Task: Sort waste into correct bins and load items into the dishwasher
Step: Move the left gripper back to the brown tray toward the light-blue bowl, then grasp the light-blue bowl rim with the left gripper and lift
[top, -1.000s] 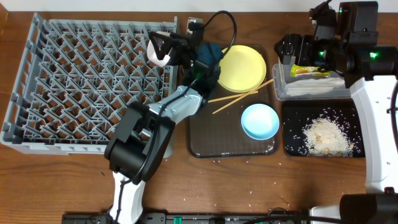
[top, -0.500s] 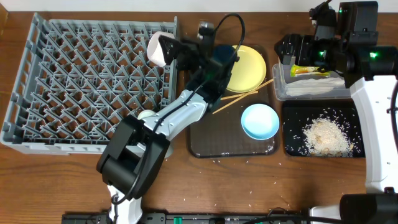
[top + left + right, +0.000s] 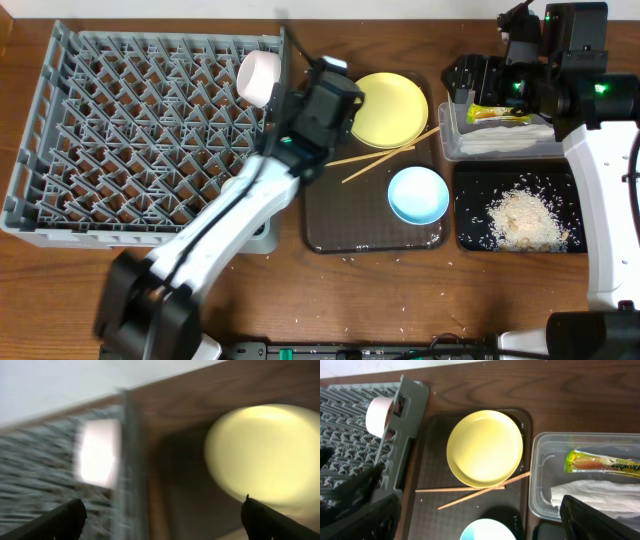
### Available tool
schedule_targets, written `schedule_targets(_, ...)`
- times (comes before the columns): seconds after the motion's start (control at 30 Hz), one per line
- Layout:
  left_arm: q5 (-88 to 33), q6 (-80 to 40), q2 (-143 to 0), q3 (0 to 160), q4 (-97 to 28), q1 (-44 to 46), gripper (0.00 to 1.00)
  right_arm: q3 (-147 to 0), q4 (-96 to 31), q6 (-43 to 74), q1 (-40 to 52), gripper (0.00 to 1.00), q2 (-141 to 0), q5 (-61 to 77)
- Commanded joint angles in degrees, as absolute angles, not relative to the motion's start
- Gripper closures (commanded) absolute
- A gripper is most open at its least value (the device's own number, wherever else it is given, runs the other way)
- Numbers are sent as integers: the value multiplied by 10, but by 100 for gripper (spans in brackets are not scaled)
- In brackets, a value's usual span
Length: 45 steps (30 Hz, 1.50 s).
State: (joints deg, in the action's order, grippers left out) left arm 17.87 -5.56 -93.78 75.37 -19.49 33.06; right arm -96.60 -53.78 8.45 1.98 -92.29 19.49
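Note:
My left gripper grabs the light blue bowl's rim facing the grey dish rack (image 3: 140, 130) next, then loads the bowl sideways among the pegs.
The white cup (image 3: 258, 78) rests on its side among the pegs at the right edge of the grey dish rack (image 3: 140, 130); it also shows blurred in the left wrist view (image 3: 97, 452) and in the right wrist view (image 3: 379, 416). My left gripper (image 3: 292, 104) is open and empty just right of the cup, by the rack wall. The yellow plate (image 3: 392, 108), two chopsticks (image 3: 385, 158) and the light blue bowl (image 3: 418, 194) lie on the brown tray (image 3: 340, 228). My right gripper (image 3: 468, 78) is open and empty above the clear tub (image 3: 448, 140), which holds the snack wrapper (image 3: 500, 113) and the napkin (image 3: 510, 138).
The black tray (image 3: 470, 235) at the right holds a heap of rice (image 3: 525, 220). Loose grains dot the table's front edge (image 3: 400, 330). My left arm (image 3: 230, 215) lies across the rack's front right corner. The white bowl does not show.
My left gripper let go of the white cup at the rack's right edge and drew back to the right. The right arm has not moved.

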Motion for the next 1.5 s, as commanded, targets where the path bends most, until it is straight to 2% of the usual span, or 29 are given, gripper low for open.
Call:
schedule_targets(0.0, -60, -200, -938, 759, -237, 329, 1, -967, -538, 76, 16, 1, -918, 195)
schedule_targets(0.03, -84, -269, -948, 758, -266, 333, 1, -967, -538, 76, 16, 1, -918, 195)
schedule_targets(0.1, -132, -328, -965, 751, -280, 335, 1, -967, -538, 76, 16, 1, -918, 195)
schedule_targets(0.2, -187, -369, -991, 743, -274, 336, 2, -967, -538, 76, 16, 1, -918, 195)
schedule_targets(0.53, -306, -436, -1073, 742, -237, 336, 7, -967, -538, 76, 16, 1, -918, 195)
schedule_targets(0.77, -369, -453, -1128, 742, -207, 341, 16, -967, -538, 76, 16, 1, -918, 195)
schedule_targets(1.07, -371, -467, -1162, 742, -183, 356, 28, -967, -538, 76, 16, 1, -918, 195)
schedule_targets(1.4, -369, -474, -1189, 742, -161, 356, 31, -967, -538, 76, 16, 1, -918, 195)
schedule_targets(1.47, -369, -487, -1200, 742, -155, 356, 34, -967, -538, 76, 16, 1, -918, 195)
